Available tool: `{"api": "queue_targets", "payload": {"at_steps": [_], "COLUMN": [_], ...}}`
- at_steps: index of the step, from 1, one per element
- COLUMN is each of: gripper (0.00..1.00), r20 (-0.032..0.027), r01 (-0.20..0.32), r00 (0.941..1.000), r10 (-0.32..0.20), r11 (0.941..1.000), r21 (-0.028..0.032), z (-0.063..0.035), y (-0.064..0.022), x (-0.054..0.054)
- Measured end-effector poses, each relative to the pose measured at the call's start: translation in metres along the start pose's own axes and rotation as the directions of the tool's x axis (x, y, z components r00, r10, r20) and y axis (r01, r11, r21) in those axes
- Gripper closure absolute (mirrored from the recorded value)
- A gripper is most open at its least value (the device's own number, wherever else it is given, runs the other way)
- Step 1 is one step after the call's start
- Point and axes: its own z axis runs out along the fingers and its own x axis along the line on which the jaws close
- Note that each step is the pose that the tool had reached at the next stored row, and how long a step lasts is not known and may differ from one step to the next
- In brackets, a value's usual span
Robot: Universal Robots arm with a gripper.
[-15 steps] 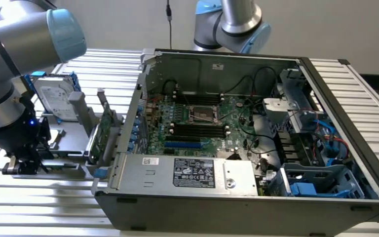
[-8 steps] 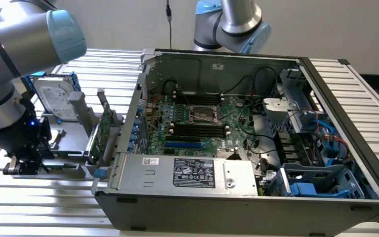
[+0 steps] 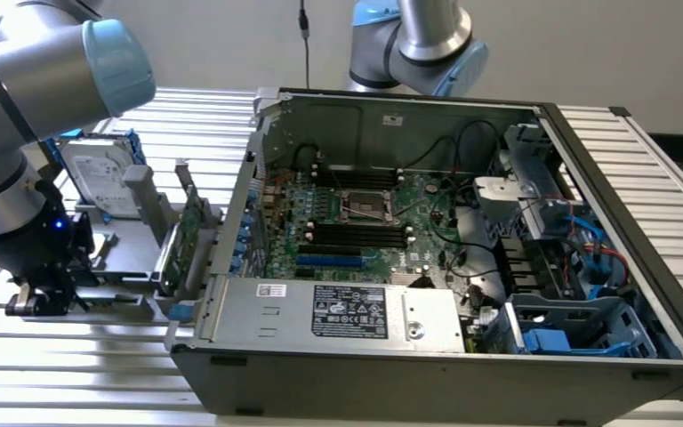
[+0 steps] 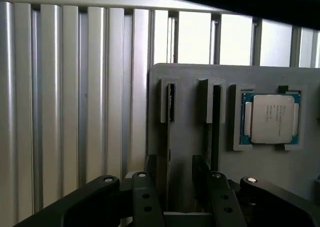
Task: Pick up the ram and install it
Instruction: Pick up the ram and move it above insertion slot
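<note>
My gripper grips the ram by its long top edge (image 4: 169,142) next, to install it in the motherboard's memory slot.
My gripper (image 4: 177,189) is open, its two black fingers (image 4: 150,182) set apart low over a grey slotted holder (image 4: 190,87). A thin dark strip stands edge-on in the narrow slot that runs between the fingers; it looks like the ram (image 4: 171,104), though I cannot tell for sure. A second slot (image 4: 216,122) beside it also holds a dark edge. In the exterior view the gripper (image 3: 40,298) hangs over the holder at that view's left, outside the open computer case (image 3: 626,267). The black memory slots (image 3: 354,236) lie on the motherboard.
A CPU chip (image 4: 270,118) sits in a pocket of the holder beside the slots. A hard drive (image 3: 99,173) and a tall green card (image 3: 188,236) stand upright between the gripper and the case wall. A second arm (image 3: 419,44) is behind the case. The table is slatted aluminium.
</note>
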Motion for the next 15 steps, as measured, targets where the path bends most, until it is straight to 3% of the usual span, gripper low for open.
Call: {"api": "queue_targets", "payload": {"at_steps": [4,7,13,15], "gripper": [0.6,0.73,0.73,0.82], "r20": [0.0004,0.0005,0.0011,0.0013], "r01": [-0.003,-0.004,-0.015,-0.021], "r00": [1.0,1.0,0.9999,0.9998], "r10": [0.003,0.004,0.015,0.021], "r11": [1.0,1.0,0.9999,0.9998], "r21": [0.0003,0.0002,0.0009,0.0014], "z": [0.0004,0.0005,0.0006,0.0006], "y": [0.0,0.0,0.0,0.0], "x": [0.0003,0.0005,0.0006,0.0006]}}
